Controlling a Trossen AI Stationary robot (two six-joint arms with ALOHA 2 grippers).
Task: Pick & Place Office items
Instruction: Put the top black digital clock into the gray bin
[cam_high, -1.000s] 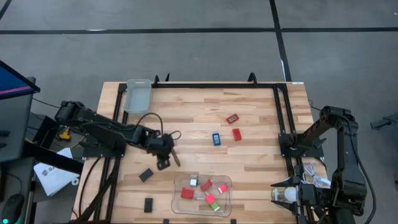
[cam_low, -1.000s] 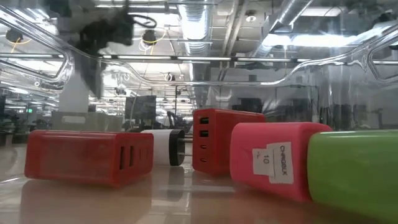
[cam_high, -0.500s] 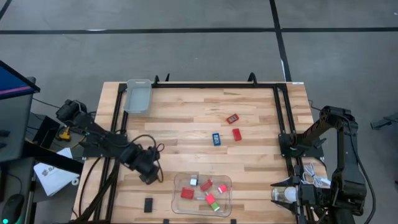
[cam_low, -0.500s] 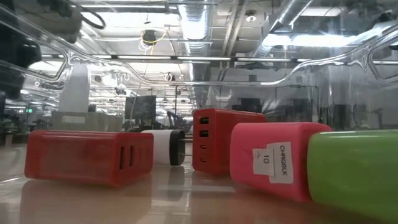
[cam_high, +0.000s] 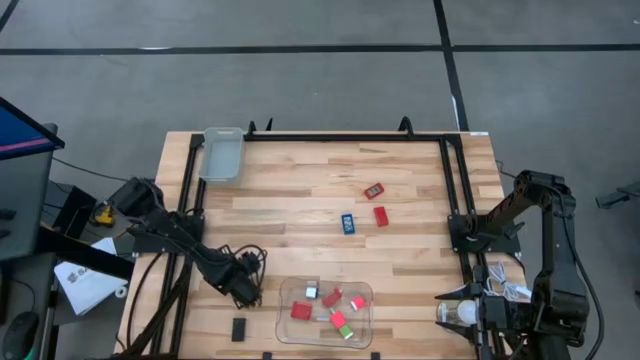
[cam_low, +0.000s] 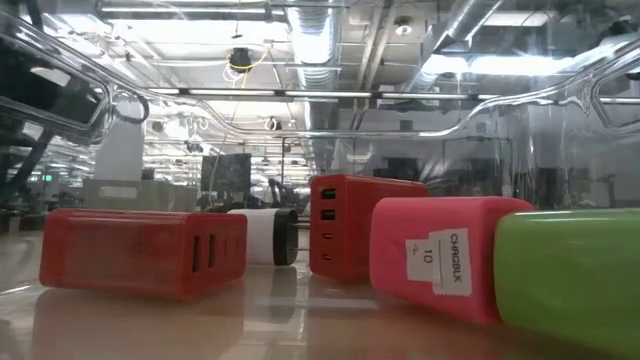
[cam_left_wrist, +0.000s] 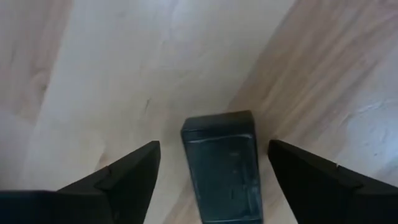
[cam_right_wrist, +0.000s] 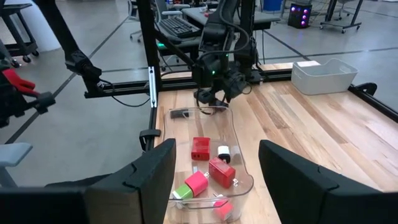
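My left gripper grabs the flat black rectangle by its long side edges next, to put it away in the pale bin (cam_high: 223, 157).
My left gripper (cam_left_wrist: 214, 155) points down, open, near the table's near left corner (cam_high: 243, 290). A flat black rectangle (cam_left_wrist: 221, 168) lies flat on the wood between its two fingers, with bare wood showing on both sides. A second black rectangle (cam_high: 239, 328) lies closer to the near edge. The clear tray (cam_high: 360, 325) holds red blocks (cam_low: 140, 252), a white piece (cam_low: 262, 235) and a pink-and-green block (cam_low: 470, 262). Two red blocks (cam_high: 373, 190) (cam_high: 381, 216) and a blue piece (cam_high: 347, 223) lie mid-table. My right gripper (cam_right_wrist: 217, 152) waits open by the near right corner.
A pale bin (cam_high: 221, 153) stands at the far left corner. The black frame rails (cam_high: 190, 200) run along the table's left, far and right sides. A white bulb-like object (cam_high: 455, 312) sits by the right arm. Bare wood lies between the tray and the mid-table items.
My left gripper has swung from beside the tray's far left corner toward the table's near left, going down and turning about its own axis. It now stands over the black rectangle, which has stayed where it lay.
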